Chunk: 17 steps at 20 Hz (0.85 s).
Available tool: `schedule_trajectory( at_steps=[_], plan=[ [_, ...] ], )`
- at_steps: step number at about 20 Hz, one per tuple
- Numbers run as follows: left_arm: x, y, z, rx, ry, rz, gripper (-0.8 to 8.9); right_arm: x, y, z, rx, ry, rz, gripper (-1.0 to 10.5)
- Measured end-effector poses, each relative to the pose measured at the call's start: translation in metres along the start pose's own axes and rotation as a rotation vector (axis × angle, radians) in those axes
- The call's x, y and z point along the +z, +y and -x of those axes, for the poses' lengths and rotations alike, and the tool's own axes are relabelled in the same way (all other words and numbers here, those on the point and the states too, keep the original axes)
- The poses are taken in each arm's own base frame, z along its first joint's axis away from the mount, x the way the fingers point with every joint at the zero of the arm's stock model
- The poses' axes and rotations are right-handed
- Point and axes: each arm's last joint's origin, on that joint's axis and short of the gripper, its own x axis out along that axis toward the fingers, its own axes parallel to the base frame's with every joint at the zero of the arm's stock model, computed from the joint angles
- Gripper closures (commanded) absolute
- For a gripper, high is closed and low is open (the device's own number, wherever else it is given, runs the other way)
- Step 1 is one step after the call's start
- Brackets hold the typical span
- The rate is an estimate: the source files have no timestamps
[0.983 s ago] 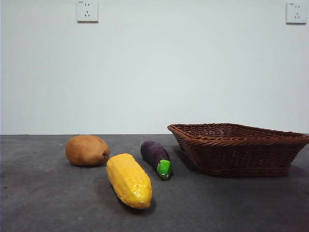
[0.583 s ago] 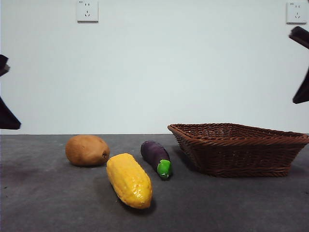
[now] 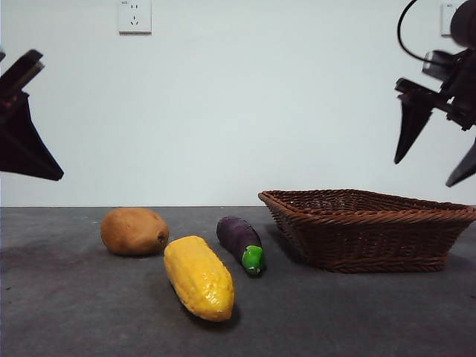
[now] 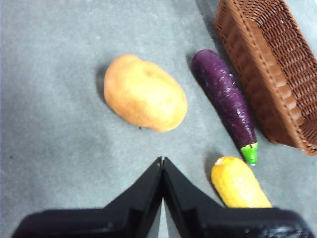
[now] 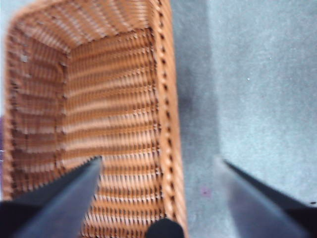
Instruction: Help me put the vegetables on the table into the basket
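I need to steady the brown wicker basket (image 3: 372, 230) for the vegetables, so next I will grab it by its rim (image 3: 420, 214) with my right gripper.
In the front view a brown potato (image 3: 134, 231), a yellow corn cob (image 3: 198, 277) and a dark purple eggplant (image 3: 240, 242) lie on the dark grey table (image 3: 74, 312), left of the brown wicker basket (image 3: 372, 230). My left gripper (image 3: 44, 167) hangs shut and empty high at the left edge. In the left wrist view its shut tips (image 4: 162, 161) are above the table near the potato (image 4: 145, 94), eggplant (image 4: 225, 101) and corn (image 4: 239, 182). My right gripper (image 3: 435, 160) is open and empty above the basket's right side; the right wrist view (image 5: 158, 161) shows the basket (image 5: 99, 99) below it.
A white wall with two sockets (image 3: 134, 16) stands behind the table. The basket (image 4: 277, 64) sits close beside the eggplant. Bare table (image 5: 262, 74) lies beyond the basket's rim.
Both arms have come into the front view: the left from the left edge, the right from the right edge, each moving further inward. The vegetables and basket have not moved.
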Motion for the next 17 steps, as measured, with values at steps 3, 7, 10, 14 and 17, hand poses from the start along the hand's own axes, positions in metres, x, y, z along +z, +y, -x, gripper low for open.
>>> schedule_trajectory(
  at_steps=[3, 7, 10, 14, 17],
  plan=[
    [0.010, -0.006, 0.006, -0.009, 0.027, 0.004, 8.18, 0.020, -0.003, -0.015, -0.012, 0.094, 0.001, 4.4],
    [0.020, -0.014, 0.014, -0.005, 0.074, 0.002, 8.17, 0.042, -0.005, -0.028, -0.022, 0.200, 0.014, 4.5],
    [0.026, -0.019, 0.020, -0.001, 0.093, 0.006, 8.17, 0.054, -0.007, -0.036, -0.033, 0.266, 0.020, 5.0],
    [0.026, -0.020, 0.022, 0.005, 0.129, 0.024, 8.17, 0.060, -0.013, -0.054, -0.036, 0.320, 0.011, 5.4],
    [0.021, -0.019, 0.022, 0.012, 0.171, 0.050, 8.17, 0.059, -0.019, -0.068, -0.038, 0.352, -0.002, 5.4]
  ],
)
